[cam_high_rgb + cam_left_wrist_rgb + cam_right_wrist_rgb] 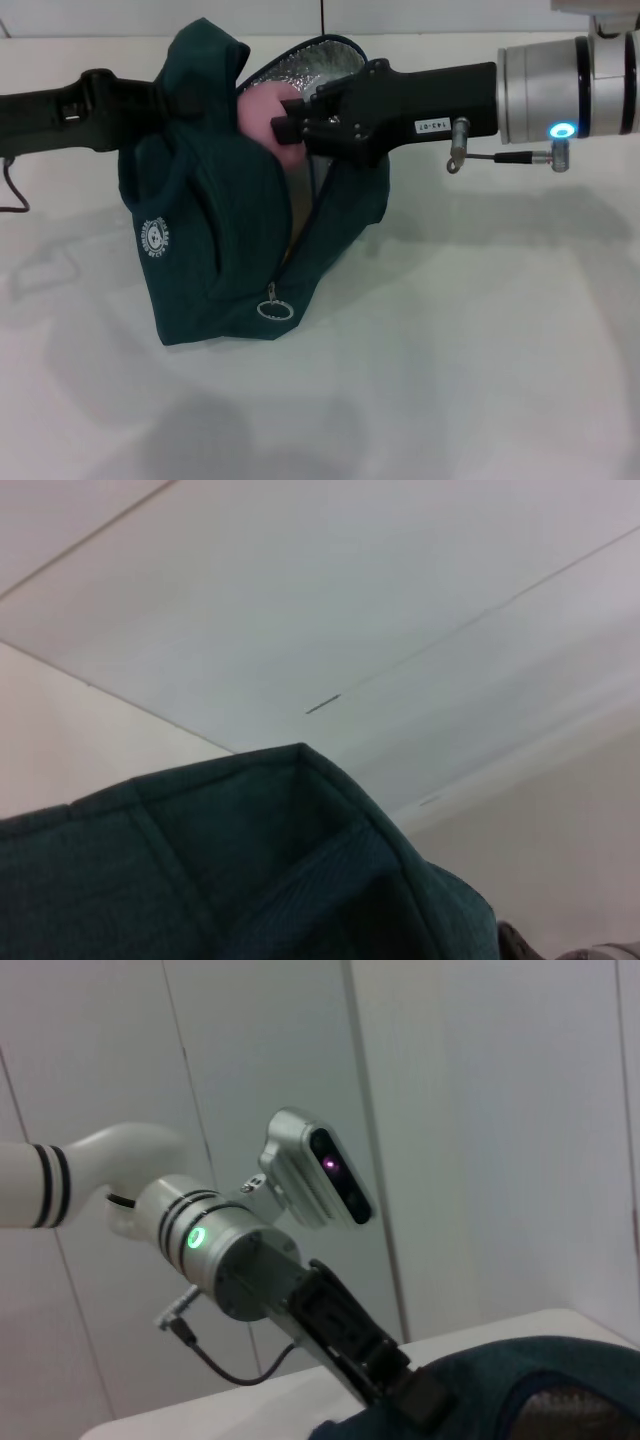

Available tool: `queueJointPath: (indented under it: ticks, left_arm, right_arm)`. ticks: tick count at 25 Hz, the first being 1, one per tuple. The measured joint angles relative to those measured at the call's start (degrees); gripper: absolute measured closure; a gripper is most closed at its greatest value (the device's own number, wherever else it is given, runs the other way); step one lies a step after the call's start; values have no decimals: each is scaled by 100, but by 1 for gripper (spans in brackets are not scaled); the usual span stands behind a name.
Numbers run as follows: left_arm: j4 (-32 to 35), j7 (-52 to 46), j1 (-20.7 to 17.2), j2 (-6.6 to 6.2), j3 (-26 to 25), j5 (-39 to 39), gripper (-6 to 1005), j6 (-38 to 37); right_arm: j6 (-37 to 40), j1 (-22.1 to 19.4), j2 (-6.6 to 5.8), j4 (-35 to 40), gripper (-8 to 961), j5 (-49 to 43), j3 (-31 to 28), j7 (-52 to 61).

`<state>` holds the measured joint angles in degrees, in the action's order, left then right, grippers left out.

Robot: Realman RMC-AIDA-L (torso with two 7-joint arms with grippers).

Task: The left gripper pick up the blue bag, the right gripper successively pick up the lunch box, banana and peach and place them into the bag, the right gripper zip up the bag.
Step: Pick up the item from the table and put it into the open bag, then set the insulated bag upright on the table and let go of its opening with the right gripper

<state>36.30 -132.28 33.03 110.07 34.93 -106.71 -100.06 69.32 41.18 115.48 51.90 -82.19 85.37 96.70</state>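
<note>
My right gripper releases the pink peach now, since it sits behind the blue bag's front edge, over the bag's opening.
The blue bag hangs raised over the white table, mouth open and silver lining showing. My left gripper reaches in from the left and is shut on the bag's bunched top fabric, which hides its fingers. From the right, my right gripper is at the bag's mouth, shut on the pink peach. The zipper ring pull dangles low on the bag's front. The lunch box and the banana are hidden. Teal bag fabric fills the lower part of the left wrist view. In the right wrist view the left gripper meets the bag.
The white table spreads in front of and to the right of the bag. A cable and plug hang under the right wrist. A dark cable loops at the left edge. White wall panels stand behind.
</note>
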Motion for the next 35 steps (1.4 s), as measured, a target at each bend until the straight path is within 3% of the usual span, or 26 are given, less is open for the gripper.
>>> queueJointPath:
  ticks: [4, 10, 15, 20, 24, 33, 35]
  left_arm:
    - [0, 0, -3, -6, 0, 3, 962, -2]
    - [0, 0, -31, -5, -13, 4, 962, -4]
    - [1, 0, -47, 0, -13, 4, 962, -4]
    - [0, 0, -28, 20, -13, 4, 962, -4]
    - [1, 0, -8, 34, -13, 4, 962, -4]
    - [0, 0, 60, 56, 24, 2, 962, -3]
    - [0, 0, 68, 57, 28, 2, 962, -3]
  right_arm:
    - [68, -48, -4, 16, 848, 0, -25, 6]
    - [113, -130, -8, 32, 609, 21, -75, 7]
    - [301, -440, 4, 114, 471, 56, -730, 415]
    - [367, -1006, -19, 77, 470, 57, -1360, 1390]
    - [399, -1315, -35, -31, 470, 47, -1459, 1915]
    - [490, -1080, -30, -1034, 439, 87, -1598, 1973]
    - [493, -1032, -20, -1174, 367, 143, -1663, 1993]
